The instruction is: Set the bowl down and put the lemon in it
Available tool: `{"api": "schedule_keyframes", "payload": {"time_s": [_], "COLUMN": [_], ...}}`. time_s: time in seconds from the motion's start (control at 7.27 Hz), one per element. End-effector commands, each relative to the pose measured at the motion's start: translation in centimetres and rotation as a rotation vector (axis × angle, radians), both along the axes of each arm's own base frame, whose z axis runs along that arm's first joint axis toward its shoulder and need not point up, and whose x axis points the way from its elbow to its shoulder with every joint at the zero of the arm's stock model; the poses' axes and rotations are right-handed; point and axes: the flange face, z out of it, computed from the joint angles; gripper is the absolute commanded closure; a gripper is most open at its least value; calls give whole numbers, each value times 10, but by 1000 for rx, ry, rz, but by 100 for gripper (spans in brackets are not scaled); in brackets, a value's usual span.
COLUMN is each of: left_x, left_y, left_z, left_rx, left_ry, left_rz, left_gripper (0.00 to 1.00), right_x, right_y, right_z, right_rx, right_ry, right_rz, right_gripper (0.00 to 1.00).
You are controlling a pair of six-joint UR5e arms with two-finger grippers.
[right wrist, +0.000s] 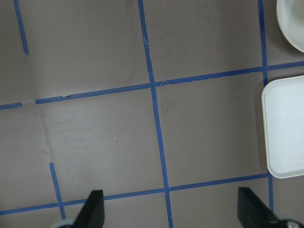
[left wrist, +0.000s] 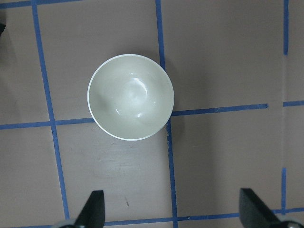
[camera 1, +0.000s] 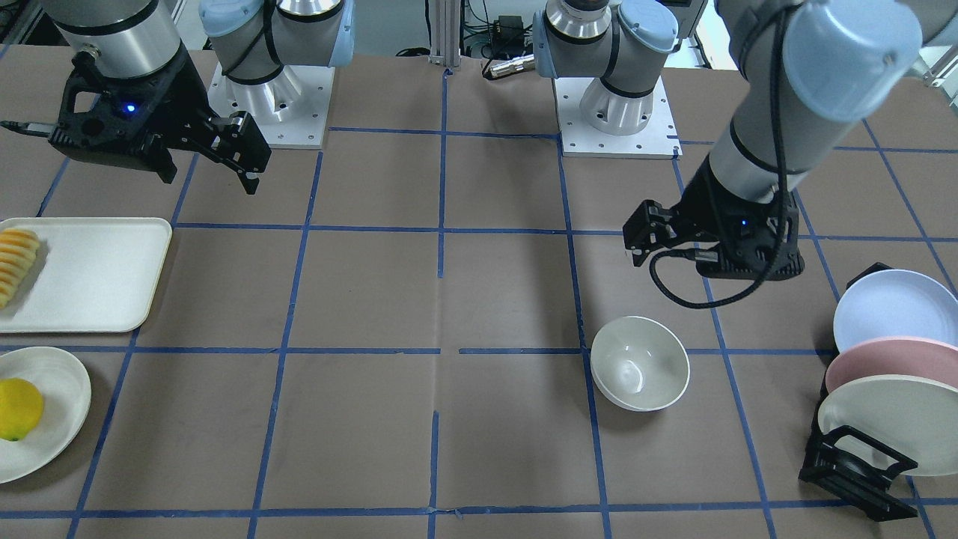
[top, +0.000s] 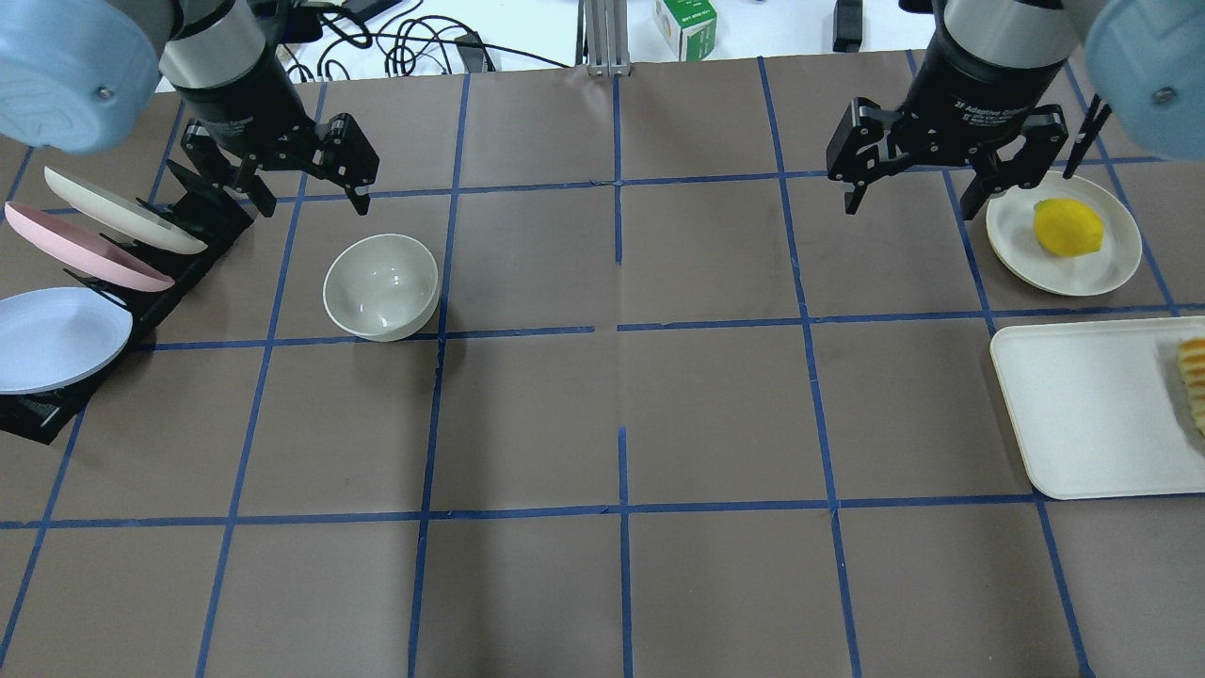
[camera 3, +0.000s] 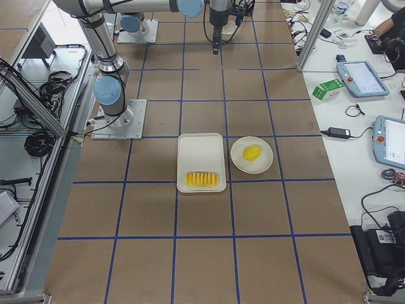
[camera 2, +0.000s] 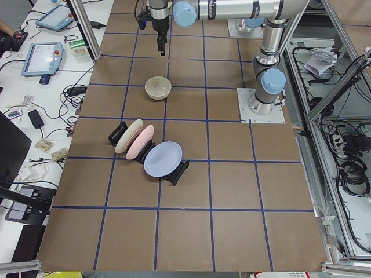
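My right gripper will grab the yellow lemon around its plump middle (camera 1: 18, 409) next. Then it will put the lemon in the bowl (camera 1: 639, 363).
The off-white bowl (top: 381, 285) stands upright and empty on the table's left half; it also shows in the front view (camera 1: 640, 363) and the left wrist view (left wrist: 130, 96). My left gripper (top: 311, 193) hovers above and just beyond it, open and empty. The yellow lemon (top: 1067, 227) lies on a small white plate (top: 1021, 259) at the far right, also seen in the front view (camera 1: 19, 408). My right gripper (top: 911, 202) hangs in the air just left of that plate, open and empty.
A black rack with cream, pink and blue plates (top: 66, 282) stands at the left edge, close to the left arm. A white tray (top: 1083, 405) with a ridged bread roll (top: 1194, 377) lies near the lemon's plate.
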Motion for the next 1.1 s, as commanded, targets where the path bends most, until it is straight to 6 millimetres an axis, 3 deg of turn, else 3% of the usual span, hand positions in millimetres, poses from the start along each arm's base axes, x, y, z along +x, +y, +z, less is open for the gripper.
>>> {"api": "schedule_keyframes", "payload": {"time_s": [0.0,0.14,0.28,0.41,0.55,0.69,0.83,0.96], "left_x": [54,59,60,61,63,64,64,64], "left_y": [-16,-20,-26,-32,-38,-41,-43,-42], "left_z": [-115,-146,-171,-193,-212,-219,-218,-216], "left_rx": [-11,-22,13,8,4,8,4,2], "left_ry": [4,3,9,9,8,11,5,4], "left_rz": [22,22,20,20,0,-41,-49,-49], "left_gripper": [0,0,0,0,10,28,99,100], "right_x": [-10,-24,-59,-108,-159,-207,-236,-271], "right_y": [-6,-18,-33,-49,-82,-95,-104,-115], "right_z": [-11,-34,-33,-53,-91,-110,-140,-155], "right_rx": [25,63,15,35,30,-3,26,-28], "right_ry": [15,37,42,33,25,22,6,41], "right_rz": [3,41,3,-34,60,121,212,263], "right_gripper": [0,0,0,0,0,0,0,0]}}
